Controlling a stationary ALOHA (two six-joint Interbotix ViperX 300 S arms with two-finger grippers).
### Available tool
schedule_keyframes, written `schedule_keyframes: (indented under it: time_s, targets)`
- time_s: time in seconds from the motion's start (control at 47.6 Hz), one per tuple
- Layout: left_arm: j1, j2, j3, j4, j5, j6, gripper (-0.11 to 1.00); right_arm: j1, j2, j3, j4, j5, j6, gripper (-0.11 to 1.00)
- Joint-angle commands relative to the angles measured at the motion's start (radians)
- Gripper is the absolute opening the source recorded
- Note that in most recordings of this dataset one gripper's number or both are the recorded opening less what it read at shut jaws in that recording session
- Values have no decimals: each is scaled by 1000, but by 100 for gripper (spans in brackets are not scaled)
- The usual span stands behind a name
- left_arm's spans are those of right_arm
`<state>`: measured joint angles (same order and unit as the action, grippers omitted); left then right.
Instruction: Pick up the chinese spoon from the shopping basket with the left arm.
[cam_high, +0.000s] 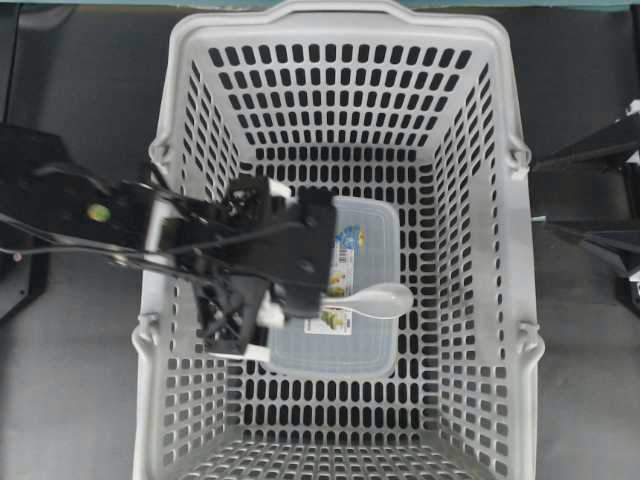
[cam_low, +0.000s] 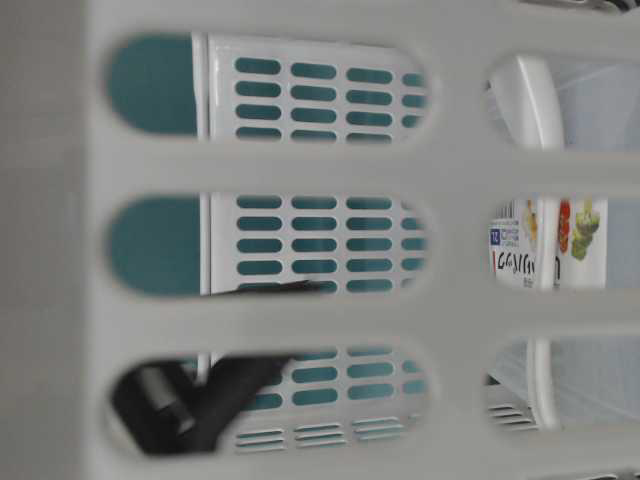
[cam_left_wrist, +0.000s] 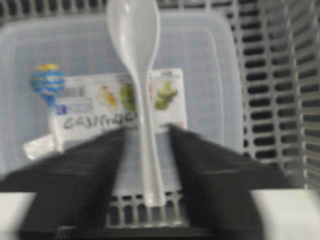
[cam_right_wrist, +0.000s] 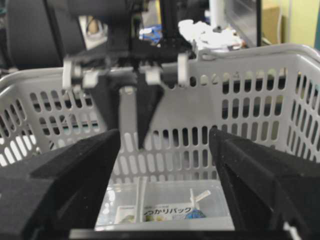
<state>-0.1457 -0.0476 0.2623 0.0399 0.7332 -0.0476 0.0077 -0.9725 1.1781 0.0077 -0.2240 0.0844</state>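
My left gripper is open wider than the spoon's handle but less wide than its rounded bowl, so it will grab the chinese spoon's slim handle (cam_high: 337, 301) (cam_left_wrist: 146, 127) next.
The white chinese spoon (cam_left_wrist: 134, 35) lies on the clear lidded container (cam_left_wrist: 210, 75) in the grey shopping basket (cam_high: 340, 20), with its bowl (cam_high: 385, 298) to the right. My left gripper (cam_left_wrist: 146, 131) is open. It straddles the spoon's handle, leaving a gap on each side. From overhead the left arm (cam_high: 250, 245) reaches in over the basket's left rim and hides most of the handle. My right gripper (cam_right_wrist: 165, 145) is wide open and holds nothing. It stays outside the basket's right side, facing in.
The container (cam_high: 370, 340) with its printed label covers the middle of the basket floor. Slotted basket walls (cam_left_wrist: 280, 100) stand close on the right of the left gripper. The right arm (cam_high: 600, 230) sits beyond the basket's right rim.
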Motion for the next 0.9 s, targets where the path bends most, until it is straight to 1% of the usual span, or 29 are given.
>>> schedule_keyframes:
  time_s: [0.0, 0.105, 0.168, 0.21, 0.42, 0.63, 0.693, 0.777, 0.798, 0.882]
  targets:
    - [-17, 34, -38, 3, 6, -5, 54, 3, 5, -21, 2, -9, -2, 69]
    - [-21, 94, -64, 3, 8, -23, 82, 2, 5, -21, 3, -11, -2, 69]
    - [-25, 129, -72, 3, 8, -29, 90, 3, 5, -21, 2, -11, -2, 69]
    - [-25, 147, -74, 3, 8, -32, 90, 3, 5, -21, 3, -11, -2, 69]
    - [-23, 219, -78, 5, -9, -41, 81, 3, 5, -20, 2, -12, -5, 69]
    - [-20, 238, -77, 5, -17, -43, 78, 2, 5, -18, 2, -12, -5, 69]
    - [-21, 238, -75, 3, -17, -43, 75, 3, 5, -18, 2, -12, -5, 69]
    - [-20, 236, -74, 3, -17, -41, 66, 3, 5, -17, 2, -12, -5, 69]
    - [-21, 235, -72, 3, -15, -43, 61, 3, 5, -17, 3, -12, -3, 69]
    - [-20, 233, -74, 3, -15, -41, 37, 2, 3, -17, 2, -12, -3, 69]
